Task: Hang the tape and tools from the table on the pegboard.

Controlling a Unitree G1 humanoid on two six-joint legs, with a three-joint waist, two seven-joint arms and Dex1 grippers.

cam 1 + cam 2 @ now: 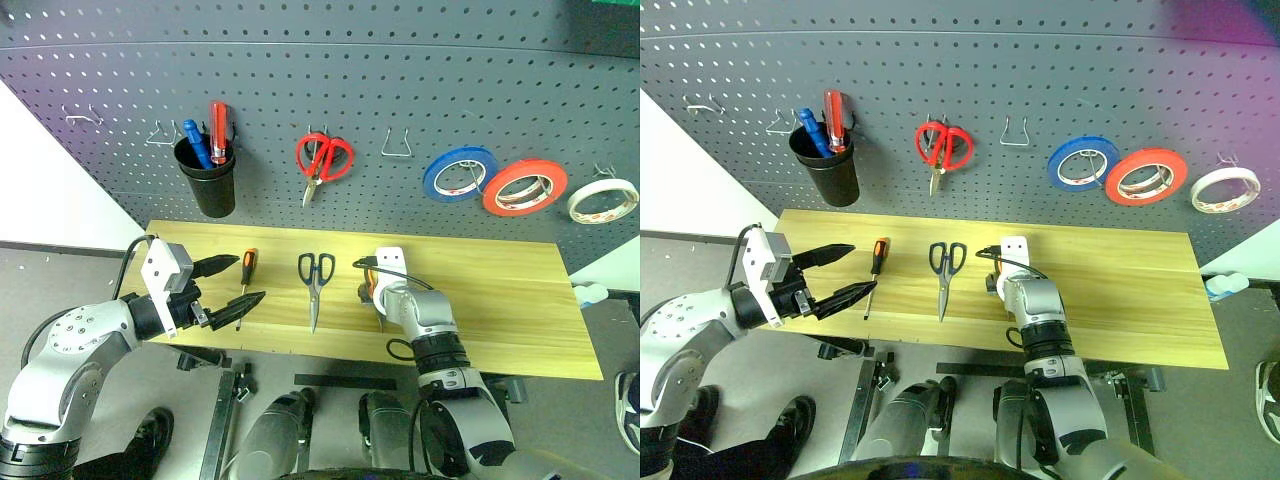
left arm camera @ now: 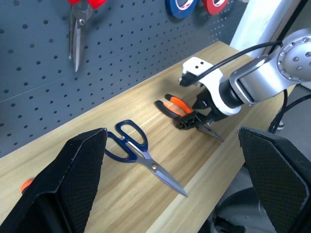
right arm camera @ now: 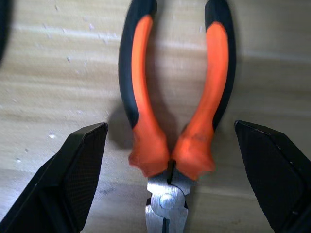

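Observation:
My right gripper closes on the pliers (image 3: 144,102) next. In the right wrist view my fingers stand beside both orange handle bases above the joint (image 3: 166,200), so closing now would catch them.
Small orange-and-black pliers (image 3: 144,102) lie flat on the light wooden table (image 1: 500,310). My right gripper (image 3: 171,125) hovers just over them, pointing down and open, with one finger on either side of the handles and touching neither. Left of them lie scissors (image 1: 315,285) with dark blue loops and a slim screwdriver (image 1: 247,268). My left gripper (image 1: 250,277) stands open and empty above the table's left front part, close to the screwdriver. The whitish tape (image 1: 572,203) hangs on a hook at the far right of the dark grey pegboard (image 1: 300,80).
On the pegboard hang a black cup (image 1: 207,185) holding a blue and a red screwdriver, red-looped scissors (image 1: 323,158), a blue roll (image 1: 432,178) and a red-orange roll (image 1: 497,200). A bare wire hook (image 1: 400,148) sits between the red scissors and the blue roll.

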